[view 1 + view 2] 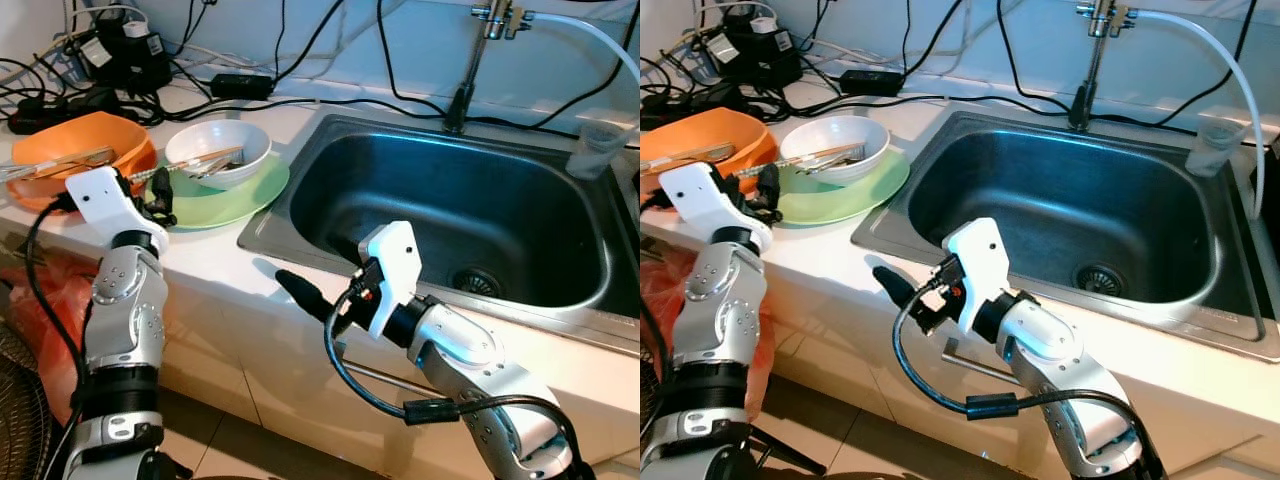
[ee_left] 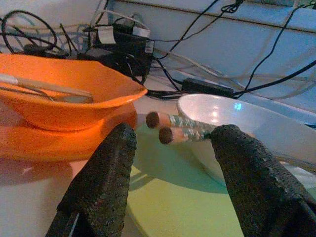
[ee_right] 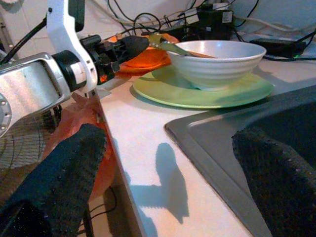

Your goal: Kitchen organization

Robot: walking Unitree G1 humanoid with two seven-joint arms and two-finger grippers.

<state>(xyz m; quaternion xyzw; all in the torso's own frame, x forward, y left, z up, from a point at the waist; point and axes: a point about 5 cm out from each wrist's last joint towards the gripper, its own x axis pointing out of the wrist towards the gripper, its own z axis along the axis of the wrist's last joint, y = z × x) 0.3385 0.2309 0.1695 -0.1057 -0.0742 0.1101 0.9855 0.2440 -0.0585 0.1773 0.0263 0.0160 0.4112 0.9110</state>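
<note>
Next, the left gripper grabs the chopsticks by their brown ends, which stick out free past the bowl's rim, since the white bowl [image 1: 218,152] crowds the rest.
A white bowl [image 1: 218,152] with a pair of chopsticks [image 2: 182,128] laid across it stands on a green plate [image 1: 235,200] on the counter, left of the sink. My left gripper [image 1: 160,192] hovers low at the plate's left edge, open. In the left wrist view the chopsticks' brown ends jut over the bowl's rim between its fingers [image 2: 108,173] without touching them. My right gripper [image 1: 303,293] is open above the counter's front edge, by the sink's near left corner, holding nothing. An orange bowl [image 1: 85,150] with utensils sits on an orange plate further left.
The steel sink [image 1: 262,238] fills the right side, with a faucet [image 1: 480,60] and a clear plastic cup [image 1: 600,145] behind it. Black cables and power adapters [image 1: 120,50] crowd the back left. An orange bag [image 1: 30,310] and a fan [image 1: 20,400] lie below the counter.
</note>
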